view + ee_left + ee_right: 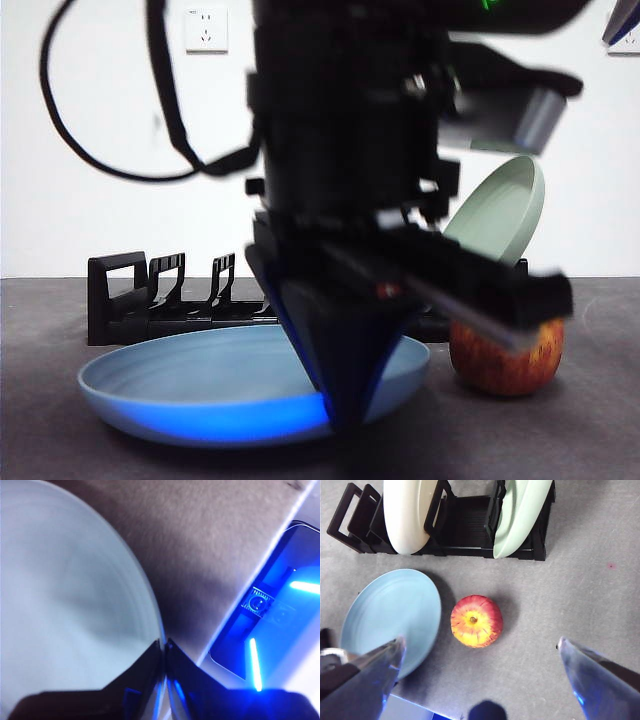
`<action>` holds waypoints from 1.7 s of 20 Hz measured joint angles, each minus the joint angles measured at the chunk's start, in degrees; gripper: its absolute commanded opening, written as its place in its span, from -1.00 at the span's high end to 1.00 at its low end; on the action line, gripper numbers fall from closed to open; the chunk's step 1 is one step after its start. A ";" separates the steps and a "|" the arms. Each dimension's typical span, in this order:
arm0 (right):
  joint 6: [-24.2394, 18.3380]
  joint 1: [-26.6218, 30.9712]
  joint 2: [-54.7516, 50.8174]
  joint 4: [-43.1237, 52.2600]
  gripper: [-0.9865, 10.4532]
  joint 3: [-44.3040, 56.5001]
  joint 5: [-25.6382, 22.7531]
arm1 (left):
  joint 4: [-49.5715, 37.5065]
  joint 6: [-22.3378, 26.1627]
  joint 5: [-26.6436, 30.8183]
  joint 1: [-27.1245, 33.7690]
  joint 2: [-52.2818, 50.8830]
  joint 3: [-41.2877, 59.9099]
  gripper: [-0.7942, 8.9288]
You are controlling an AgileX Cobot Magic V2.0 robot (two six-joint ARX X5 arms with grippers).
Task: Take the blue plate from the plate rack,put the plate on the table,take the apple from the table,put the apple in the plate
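I need to grab the apple by its round sides next with my right gripper. Then it can put the apple [505, 360] in the blue plate [200, 385].
The blue plate [200, 385] lies low on the table [560, 440] in front of the plate rack [150, 300]. My left gripper [340, 405] comes down from above and is shut on the plate's near rim. The left wrist view shows its jaws [164, 647] pinched on the rim of the plate [65, 605]. The apple [505, 360] stands on the table right of the plate, apart from it. My right gripper [480, 642] is open and empty, high above the apple [476, 621], with the blue plate [395, 615] beside it.
The rack [465, 527] holds a cream-white plate [407, 515] and a sage-green plate [520, 515], the latter also in the front view [500, 210]. A blue-lit device [280, 620] sits at the table's edge near the left gripper. A black cable [110, 150] loops from the left arm, in front of the rack.
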State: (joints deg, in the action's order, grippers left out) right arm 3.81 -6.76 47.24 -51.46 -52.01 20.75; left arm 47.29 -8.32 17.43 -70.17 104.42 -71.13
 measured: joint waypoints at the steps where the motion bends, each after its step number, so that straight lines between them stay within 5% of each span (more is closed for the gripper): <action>1: 0.00 0.00 0.00 0.00 -0.38 0.00 0.00 | -0.61 0.15 0.00 0.15 0.55 0.00 0.84; 3: 0.00 0.00 0.00 -0.02 -0.38 0.00 0.02 | -0.70 0.22 -0.59 0.33 0.68 0.00 0.71; 6: 0.00 -0.09 0.00 -0.04 -0.38 0.00 0.22 | 0.81 0.39 -2.27 0.79 0.35 0.00 0.12; 7: 0.00 -0.42 0.02 -0.02 -0.38 0.00 0.17 | 1.97 0.39 -2.01 0.92 -0.44 0.02 0.08; 16: 0.46 -10.10 10.16 3.43 -0.39 0.00 -1.46 | -1.88 0.09 5.44 1.44 -26.45 0.02 0.08; 23: 1.14 -17.31 24.94 12.26 -0.39 -0.04 -8.04 | -3.67 -0.33 21.00 3.72 -50.90 0.02 0.08; 29: 1.33 -19.85 35.52 15.85 -0.38 -0.04 -10.45 | -0.92 -0.33 32.20 4.17 -56.11 0.02 0.08; 34: 1.57 -20.98 40.41 18.12 -0.30 -0.07 -10.49 | 1.57 -0.33 33.00 4.17 -55.47 0.02 0.08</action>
State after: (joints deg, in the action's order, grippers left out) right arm 5.39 -27.75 87.66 -33.34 -52.07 10.26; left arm 48.86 -8.64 50.43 -66.00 48.95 -71.11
